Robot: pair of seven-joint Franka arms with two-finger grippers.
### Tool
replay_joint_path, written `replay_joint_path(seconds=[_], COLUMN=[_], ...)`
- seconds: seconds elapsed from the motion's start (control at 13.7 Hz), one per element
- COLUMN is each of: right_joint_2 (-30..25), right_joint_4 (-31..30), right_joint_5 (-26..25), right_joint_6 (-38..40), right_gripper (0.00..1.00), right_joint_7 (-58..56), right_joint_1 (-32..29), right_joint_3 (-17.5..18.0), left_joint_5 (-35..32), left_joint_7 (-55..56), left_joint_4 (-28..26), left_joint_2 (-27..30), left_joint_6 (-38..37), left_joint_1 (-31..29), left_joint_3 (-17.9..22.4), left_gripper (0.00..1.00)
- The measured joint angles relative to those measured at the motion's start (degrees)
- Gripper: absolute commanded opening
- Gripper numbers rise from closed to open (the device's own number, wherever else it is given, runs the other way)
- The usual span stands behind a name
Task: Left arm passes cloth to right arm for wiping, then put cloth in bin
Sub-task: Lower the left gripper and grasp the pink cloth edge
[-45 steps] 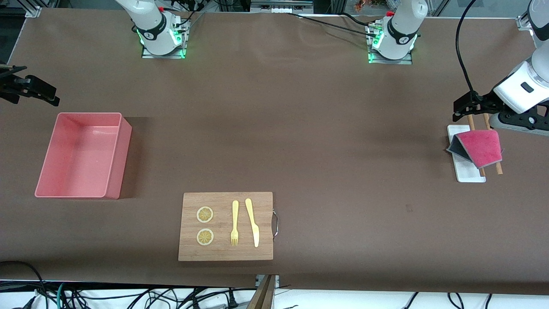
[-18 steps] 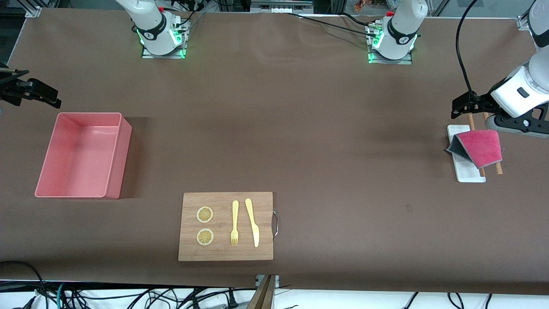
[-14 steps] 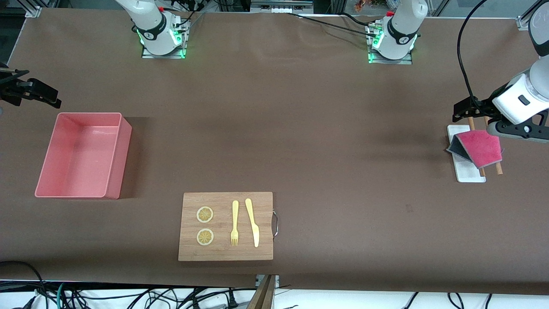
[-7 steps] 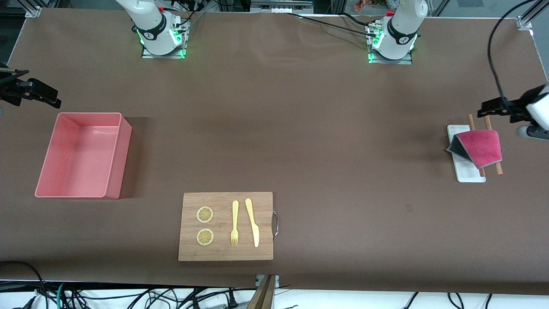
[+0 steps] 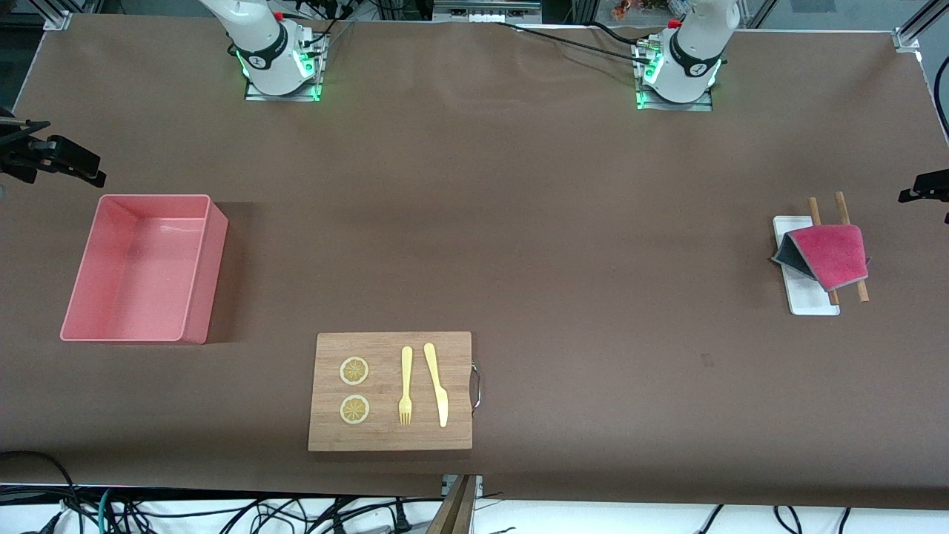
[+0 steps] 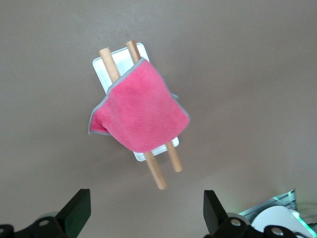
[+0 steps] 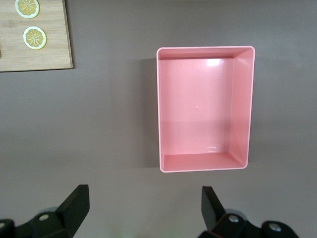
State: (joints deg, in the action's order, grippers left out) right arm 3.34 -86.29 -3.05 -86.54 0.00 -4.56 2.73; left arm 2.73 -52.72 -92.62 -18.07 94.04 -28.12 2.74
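My left gripper next needs to grab the crimson-pink cloth (image 5: 830,256) by its grey-edged corner, to pass it to my right gripper for wiping.
The crimson-pink cloth (image 5: 830,256) with grey backing lies draped over two wooden sticks (image 5: 814,209) and a small white tray (image 5: 808,297) at the left arm's end of the table. It also shows in the left wrist view (image 6: 141,111). My left gripper (image 5: 919,189) is high over the table's end, apart from the cloth, open and empty (image 6: 147,213). The pink bin (image 5: 141,267) stands empty at the right arm's end (image 7: 205,48). My right gripper (image 5: 93,174) hangs over the table beside the bin, open and empty (image 7: 143,208).
A wooden cutting board (image 5: 391,391) lies near the front camera's edge. It carries two lemon slices (image 5: 354,371), a yellow fork (image 5: 405,386) and a yellow knife (image 5: 437,384), with a metal handle on one side. One corner of the board shows in the right wrist view (image 7: 34,34).
My left arm has pulled away from the cloth toward the table's end and almost left the front view. The cloth, bin and right arm have not moved.
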Motion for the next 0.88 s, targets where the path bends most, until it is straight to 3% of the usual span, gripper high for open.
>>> replay_joint_path(seconds=[0.37,0.59,0.88], right_joint_2=[0.00,0.00,0.00], right_joint_4=[0.01,0.02,0.02], right_joint_5=[0.00,0.00,0.00], right_joint_6=[-0.33,-0.38,-0.39], right_gripper=[1.00,1.00,1.00], right_joint_7=[0.00,0.00,0.00], right_joint_1=[0.00,-0.02,-0.03], right_joint_3=[0.00,-0.01,-0.02], left_joint_5=[14.41,18.03,21.09], left_joint_7=[-6.21,-6.30,-6.24], left_joint_4=[1.48,6.91,11.25], left_joint_2=[-11.69,-18.03,-24.23], left_joint_6=[1.48,1.64,2.81], left_joint_1=[-11.36,-12.75,-12.91], left_joint_3=[0.01,-0.15,-0.45], left_gripper=[1.00,0.97,0.82])
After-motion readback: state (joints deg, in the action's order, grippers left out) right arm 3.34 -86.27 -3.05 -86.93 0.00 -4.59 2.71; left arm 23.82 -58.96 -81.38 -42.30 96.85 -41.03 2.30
